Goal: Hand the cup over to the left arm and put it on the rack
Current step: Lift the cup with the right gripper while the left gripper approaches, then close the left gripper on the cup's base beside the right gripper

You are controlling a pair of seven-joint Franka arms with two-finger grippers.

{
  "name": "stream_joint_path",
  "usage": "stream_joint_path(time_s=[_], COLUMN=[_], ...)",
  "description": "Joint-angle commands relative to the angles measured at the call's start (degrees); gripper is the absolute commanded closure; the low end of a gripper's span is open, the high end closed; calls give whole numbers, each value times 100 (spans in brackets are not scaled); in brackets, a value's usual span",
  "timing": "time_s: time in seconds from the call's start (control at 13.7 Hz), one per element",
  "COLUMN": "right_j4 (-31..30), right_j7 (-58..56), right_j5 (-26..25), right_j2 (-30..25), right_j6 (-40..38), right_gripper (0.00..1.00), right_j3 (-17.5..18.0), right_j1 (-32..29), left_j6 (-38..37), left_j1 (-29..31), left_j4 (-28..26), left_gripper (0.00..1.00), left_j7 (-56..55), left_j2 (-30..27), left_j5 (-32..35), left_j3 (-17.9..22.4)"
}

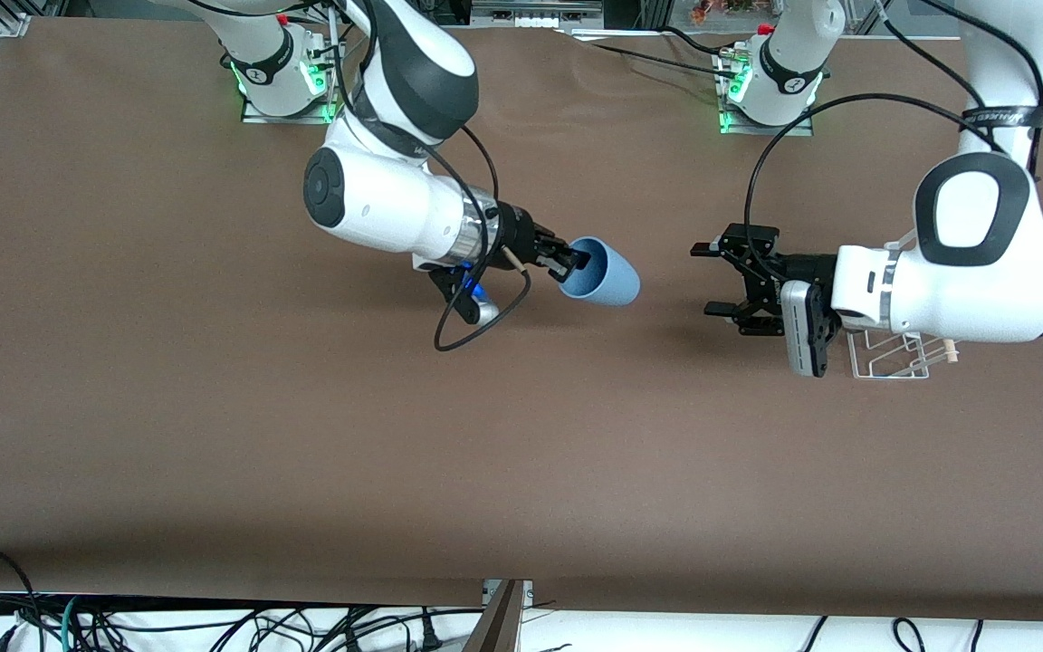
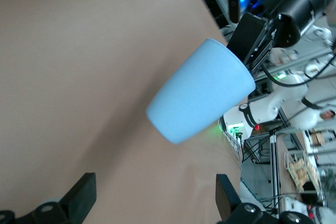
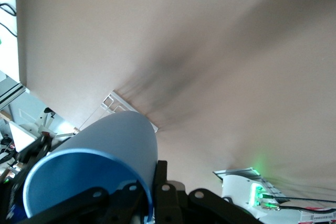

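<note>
I next need to grab the light-blue cup by its closed base with my left gripper, so that I can take the cup over for the white wire rack (image 1: 893, 358).
The light-blue cup (image 1: 607, 276) hangs on its side above the middle of the table, held by its rim. My right gripper (image 1: 576, 260) is shut on that rim, one finger inside the mouth and one outside, as the right wrist view shows on the cup (image 3: 105, 156) at my right gripper (image 3: 152, 182). The cup's closed base points at my left gripper (image 1: 707, 279), which is open and a short gap away. In the left wrist view the cup (image 2: 202, 93) floats ahead of my left gripper (image 2: 156, 192), untouched. The white wire rack (image 1: 893, 358) sits partly hidden under the left arm.
The brown table (image 1: 214, 407) stretches bare toward the front camera. A black cable (image 1: 476, 317) loops below the right wrist. Both arm bases (image 1: 282, 68) stand along the table's edge farthest from the front camera.
</note>
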Motion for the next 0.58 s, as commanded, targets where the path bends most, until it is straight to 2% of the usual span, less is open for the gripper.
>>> stream_joint_path(time_s=[0.0,0.29,0.51], right_j4=[432,502,546], right_j7=[151,178,187], right_j5=[125,125,116], right_j2=[208,226,296], right_j6=[-14,-14,-14], right_gripper=[100,100,100], right_j3=[-26,-26,-26], right_j1=[11,11,46], left_j6=[-46,-55,-2], left_j1=[-26,-26,-35], left_j4=[128,128,128], left_gripper=[0,0,0], left_j7=[1191,2590,2873], left_j2=[189,392,400], left_j5=[-387,-1037,-1188], left_j3=[-16,-219,-429])
